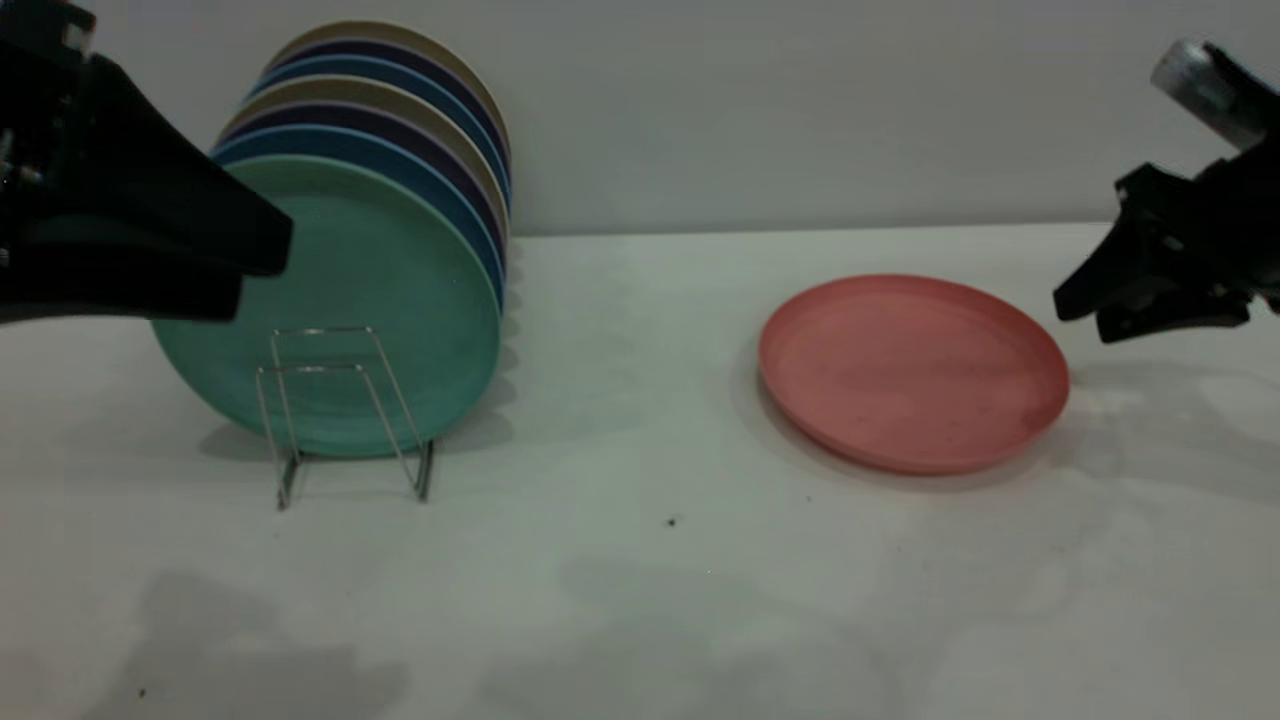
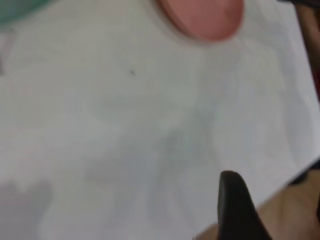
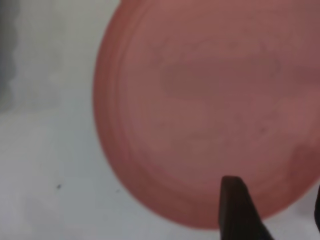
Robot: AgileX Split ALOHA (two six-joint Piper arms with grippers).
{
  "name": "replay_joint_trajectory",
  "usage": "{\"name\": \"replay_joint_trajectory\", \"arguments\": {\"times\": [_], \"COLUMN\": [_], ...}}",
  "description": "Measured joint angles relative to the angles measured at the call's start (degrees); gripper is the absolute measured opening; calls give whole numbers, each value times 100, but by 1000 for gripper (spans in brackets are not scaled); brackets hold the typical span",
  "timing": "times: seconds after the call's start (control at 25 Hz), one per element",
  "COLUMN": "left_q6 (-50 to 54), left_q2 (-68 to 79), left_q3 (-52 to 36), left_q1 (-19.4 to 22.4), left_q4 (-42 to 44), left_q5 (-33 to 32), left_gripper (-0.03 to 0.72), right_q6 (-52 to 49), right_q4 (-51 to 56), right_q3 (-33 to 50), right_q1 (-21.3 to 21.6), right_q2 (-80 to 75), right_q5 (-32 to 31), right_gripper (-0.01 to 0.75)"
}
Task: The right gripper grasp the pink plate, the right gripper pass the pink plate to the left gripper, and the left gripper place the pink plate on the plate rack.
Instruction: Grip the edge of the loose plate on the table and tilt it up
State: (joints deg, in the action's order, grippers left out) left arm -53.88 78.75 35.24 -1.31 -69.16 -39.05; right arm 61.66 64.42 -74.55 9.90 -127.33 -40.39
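Note:
The pink plate will be passed to my left gripper for the plate rack, so my right gripper will next grab the plate by its rim.
The pink plate lies flat on the white table, right of centre. It also shows in the right wrist view and partly in the left wrist view. My right gripper hovers just to the right of the plate's rim, apart from it, open and empty; in its wrist view one finger stands over the plate's near edge. My left gripper is at the far left, in front of the stacked plates, open and empty. The wire plate rack has free front loops.
A teal-green plate stands upright in the rack, with several dark blue and beige plates behind it. A grey wall runs behind the table. The table's edge shows in the left wrist view.

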Motion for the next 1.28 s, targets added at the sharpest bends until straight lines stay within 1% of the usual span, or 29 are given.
{"name": "replay_joint_trajectory", "arguments": {"times": [0.16,0.4,0.6,0.68,0.76,0.84,1.12,1.2,1.28], "left_q6": [5,-1,-1,-7,-7,-7,-7,-7,-7], "left_q2": [0,0,0,0,0,0,0,0,0], "left_q3": [0,0,0,0,0,0,0,0,0], "left_q1": [0,0,0,0,0,0,0,0,0], "left_q4": [92,519,579,583,583,583,590,575,518], "left_q5": [-169,-217,-219,-219,-219,-219,-233,-271,-283], "left_gripper": [410,411,412,412,412,412,412,412,412], "right_q6": [0,0,90,133,139,143,130,130,136], "right_q4": [47,258,650,781,879,939,1111,1058,824], "right_q3": [-300,-637,-693,-693,-693,-693,-721,-721,-721], "right_q1": [0,0,0,0,0,0,0,0,0], "right_q2": [-429,-990,-1201,-1241,-1292,-1358,-1482,-1482,-1453], "right_q5": [77,313,382,382,392,399,360,277,109], "right_gripper": [388,388,388,375,336,281,49,18,18]}}
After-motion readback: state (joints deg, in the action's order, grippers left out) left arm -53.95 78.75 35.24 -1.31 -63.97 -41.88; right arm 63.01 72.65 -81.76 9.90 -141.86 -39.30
